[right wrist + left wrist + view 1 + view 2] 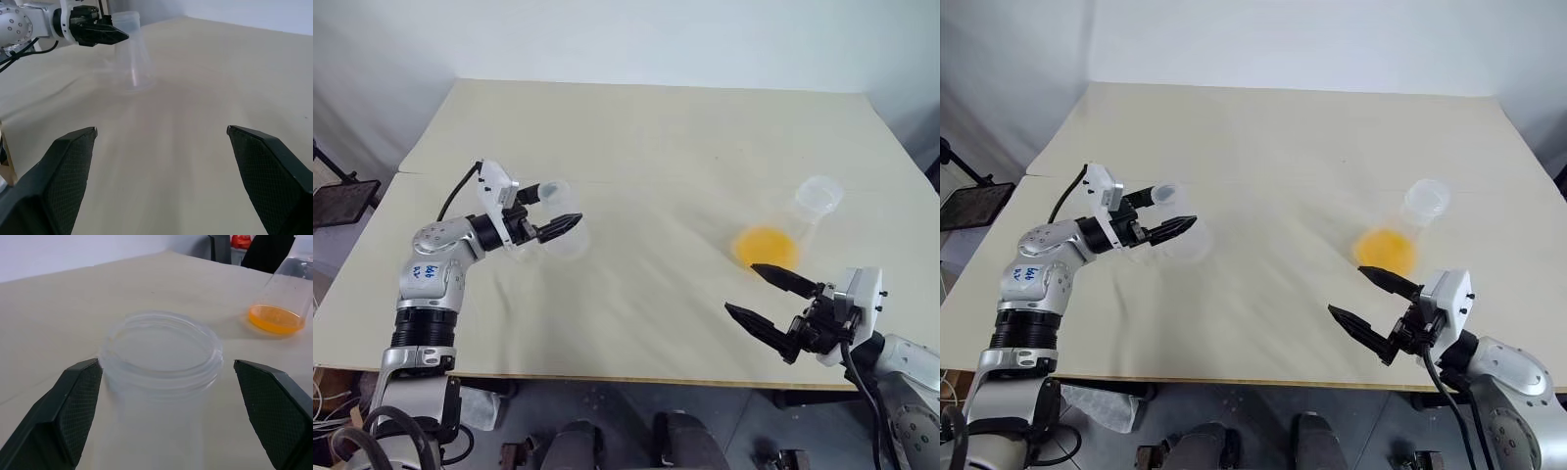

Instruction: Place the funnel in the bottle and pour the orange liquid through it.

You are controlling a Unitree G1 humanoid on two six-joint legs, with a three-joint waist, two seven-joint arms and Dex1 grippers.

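My left gripper's fingers are on either side of the neck, under the round rim (161, 342), in the left wrist view. My left gripper should close on the bottle's neck (159, 404) now.
The bottle (564, 235), clear and empty, stands on the table's left side. My left gripper (558, 208) is open with a finger on each side of its neck; in the left wrist view the round rim (164, 345) lies between the two fingers (73, 406). The orange liquid (767, 246) pools in the bottom of a second clear flask (815, 199) at the right. My right gripper (741, 287) is open just in front of that flask, nothing between its fingers. The funnel is hidden or too faint to make out.
The beige table (656, 147) reaches to a white wall at the back. Its front edge (607, 377) runs just under both arms. A dark stand (337, 201) sits off the table's left side.
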